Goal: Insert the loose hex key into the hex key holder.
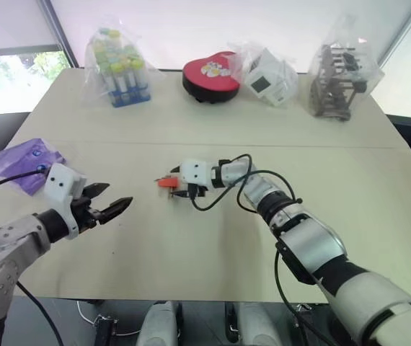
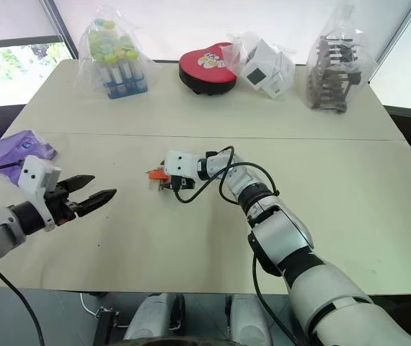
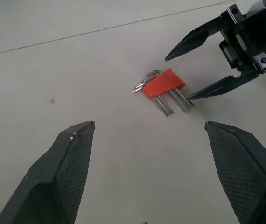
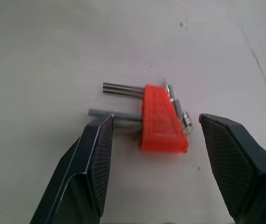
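Observation:
The hex key holder has thin metal keys sticking out from both sides, so my right gripper next needs to grab it by its flat orange body (image 1: 167, 182) (image 3: 164, 83).
The hex key holder (image 1: 166, 182) is a small orange-red wedge lying flat mid-table, with several short metal keys sticking out of both sides (image 4: 161, 119). My right gripper (image 1: 179, 190) reaches in from the right and stands open, its two fingers straddling the holder; one fingertip (image 4: 106, 122) sits right by the longest key's shaft. My left gripper (image 1: 110, 204) hovers open and empty to the holder's left, well apart from it, pointing toward it (image 3: 163, 84). The loose hex key is out of view; I cannot tell any separate rod from the keys in the holder.
A purple plastic bag (image 1: 24, 161) lies at the table's left edge behind my left arm. Along the far edge stand a bagged tube rack (image 1: 119, 68), a red heart-shaped box (image 1: 210, 77), a bagged white cube (image 1: 267, 81) and a bagged dark rack (image 1: 335, 81).

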